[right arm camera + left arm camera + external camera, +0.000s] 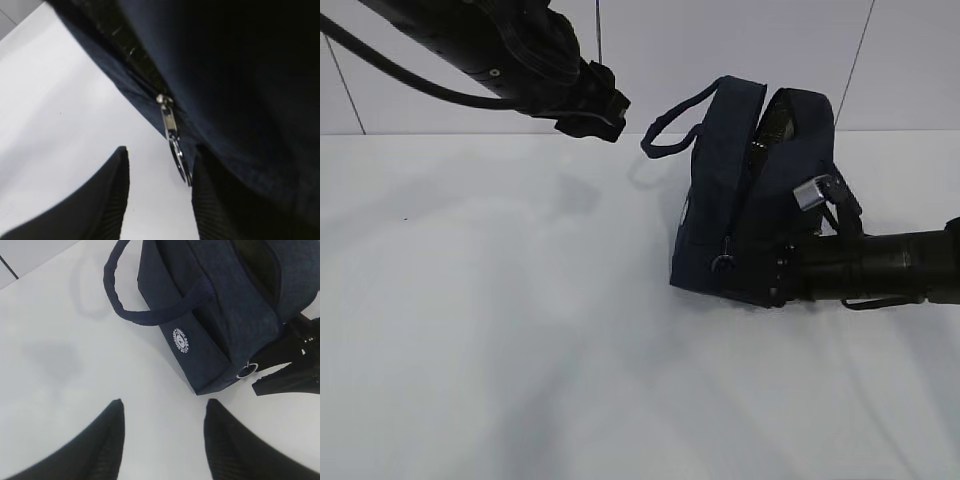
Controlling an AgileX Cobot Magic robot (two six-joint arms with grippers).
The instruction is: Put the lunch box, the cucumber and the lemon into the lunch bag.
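Note:
I will next grab the zip by its metal ring pull (pixel 723 262) with my right gripper, so that I can zip up the packed lunch bag (pixel 720 190).
The dark navy lunch bag (pixel 720 220) stands tilted on the white table, its top zip partly open. It also shows in the left wrist view (pixel 215 315) with its white logo (pixel 181 340). My left gripper (pixel 608 112) hangs open and empty in the air, up and left of the bag (pixel 162 402). My right gripper (pixel 160 152) is open, low against the bag's right end. The metal ring pull (pixel 180 157) hangs between its fingers, close to the right one. The lunch box, the cucumber and the lemon are out of view.
One loop handle (pixel 670 125) sticks out from the bag toward the left gripper. The white table (pixel 500 330) spreads to the left and front of the bag. A tiled wall (pixel 440 100) stands behind.

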